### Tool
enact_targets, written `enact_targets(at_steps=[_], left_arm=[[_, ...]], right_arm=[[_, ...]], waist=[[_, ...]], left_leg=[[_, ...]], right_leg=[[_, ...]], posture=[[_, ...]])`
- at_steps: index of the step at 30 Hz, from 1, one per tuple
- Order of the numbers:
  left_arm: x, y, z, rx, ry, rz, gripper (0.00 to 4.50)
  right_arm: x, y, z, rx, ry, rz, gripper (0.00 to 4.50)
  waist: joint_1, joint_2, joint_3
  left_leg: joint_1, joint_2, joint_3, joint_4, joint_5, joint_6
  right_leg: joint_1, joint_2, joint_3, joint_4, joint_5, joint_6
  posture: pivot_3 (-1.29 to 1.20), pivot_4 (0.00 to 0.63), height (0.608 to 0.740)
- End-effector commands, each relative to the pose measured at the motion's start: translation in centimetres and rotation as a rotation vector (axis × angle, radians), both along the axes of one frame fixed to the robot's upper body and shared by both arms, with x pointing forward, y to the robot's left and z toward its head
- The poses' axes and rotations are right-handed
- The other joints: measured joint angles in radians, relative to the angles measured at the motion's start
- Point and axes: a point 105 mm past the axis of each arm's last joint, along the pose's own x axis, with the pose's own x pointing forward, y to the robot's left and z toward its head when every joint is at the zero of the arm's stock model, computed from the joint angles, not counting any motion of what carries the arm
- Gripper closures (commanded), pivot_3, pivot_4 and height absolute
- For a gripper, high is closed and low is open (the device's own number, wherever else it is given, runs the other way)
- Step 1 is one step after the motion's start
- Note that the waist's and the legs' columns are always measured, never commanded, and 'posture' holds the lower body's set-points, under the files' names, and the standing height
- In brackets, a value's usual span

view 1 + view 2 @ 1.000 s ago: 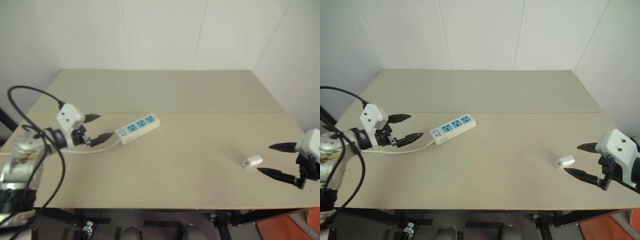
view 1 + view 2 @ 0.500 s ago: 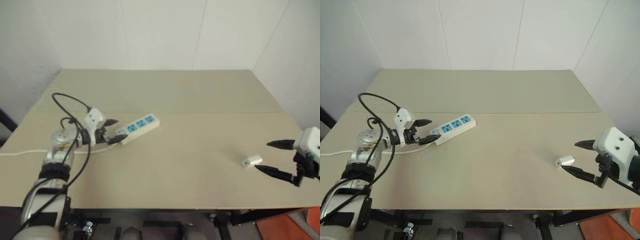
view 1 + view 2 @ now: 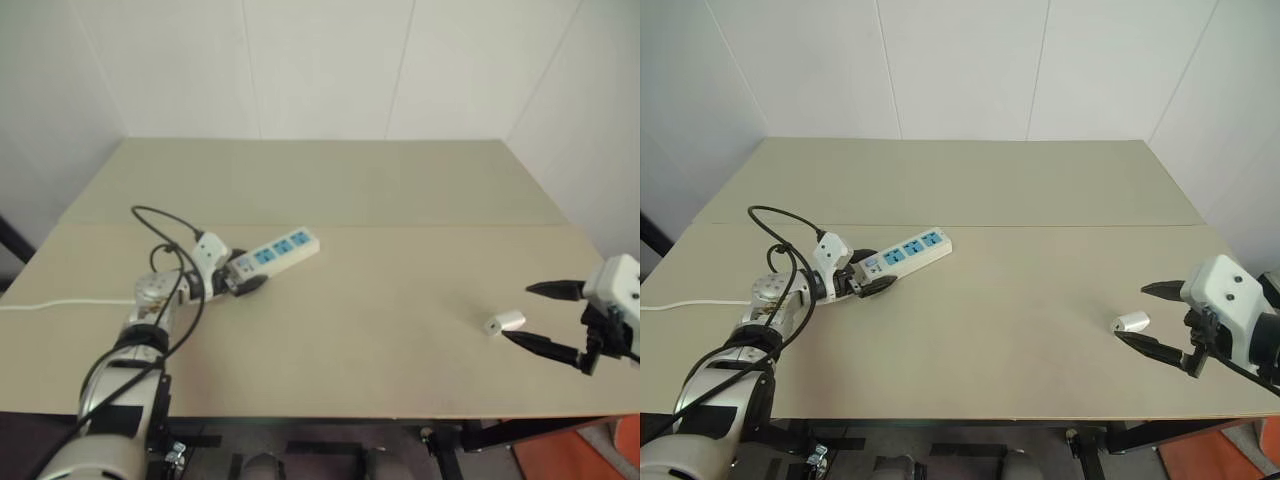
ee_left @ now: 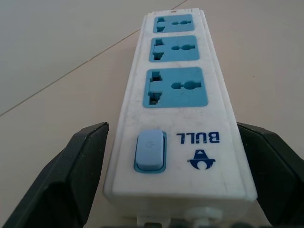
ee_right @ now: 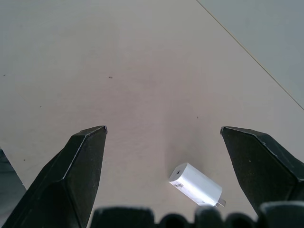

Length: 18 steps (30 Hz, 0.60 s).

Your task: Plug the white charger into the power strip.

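Note:
Next, the right gripper grabs the white charger [image 3: 505, 322] by its long flat sides, since thin metal prongs stick out of one end of the charger.
The power strip [image 3: 277, 250] lies at an angle on the left half of the table, a long white bar with three blue sockets. My left gripper [image 3: 243, 273] is open and low over the table. Its fingers [image 4: 71, 180] straddle the strip's switch end [image 4: 150, 151], close to both sides. The white charger [image 3: 505, 322] lies on its side near the table's right front. My right gripper [image 3: 516, 313] is open, and the charger [image 5: 195, 184] lies on the table below its black fingers [image 5: 78, 166].
The beige table [image 3: 380, 300] has a seam running across its middle. A thin white cord [image 3: 60, 303] trails from the strip toward the left edge. White walls close the back and right sides. The front edge runs well in front of both grippers.
My left gripper has moved down and toward the power strip, from short of it to straddling its switch end. The right gripper and the charger have stayed about where they were.

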Motion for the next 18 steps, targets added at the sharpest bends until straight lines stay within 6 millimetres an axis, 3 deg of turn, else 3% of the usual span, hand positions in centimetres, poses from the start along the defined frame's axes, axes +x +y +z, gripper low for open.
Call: enact_targets(at_steps=[1,3,8,14,18], left_arm=[[0.0,0.1,0.3,0.0,-0.018,-0.006,0.03],[-0.2,0.1,-0.2,0.002,-0.003,-0.006,0.03],[-0.6,-0.5,-1.0,-0.04,0.01,-0.022,1.14],[-0.5,-1.6,-1.3,-0.064,0.032,-0.048,1.19],[-1.5,-3.7,-0.5,-0.052,0.067,-0.24,1.19]], right_arm=[[-0.3,0.2,1.3,0.005,-0.05,0.005,0.0],[-0.2,0.4,1.3,0.009,-0.052,0.009,0.0],[0.0,0.8,1.3,0.018,-0.055,0.026,0.0],[0.0,1.3,1.6,0.02,-0.065,0.044,0.0],[0.0,1.3,1.8,0.016,-0.065,0.049,0.0]], waist=[[0.001,0.0,0.0],[0.001,0.0,0.0],[0.002,0.0,0.0],[0.01,0.0,-0.001],[0.015,0.0,-0.001]], left_leg=[[0.0,0.0,0.0,0.0,0.0,0.0],[0.0,0.0,0.0,0.0,0.0,0.0],[0.001,0.0,0.0,0.0,0.0,0.0],[0.002,0.0,0.0,0.0,0.0,0.0],[0.005,0.0,0.0,0.0,0.0,0.0]], right_leg=[[0.0,0.0,0.0,0.0,0.0,0.0],[0.0,0.0,0.0,0.0,0.0,0.0],[0.001,0.0,0.0,0.0,0.0,0.0],[0.003,0.0,0.0,-0.001,0.0,0.0],[0.007,0.0,-0.001,-0.002,0.0,0.001]], posture=[[0.0,0.15,0.74],[0.0,0.15,0.74],[0.0,0.15,0.74],[0.0,0.15,0.74],[0.0,0.15,0.74]])
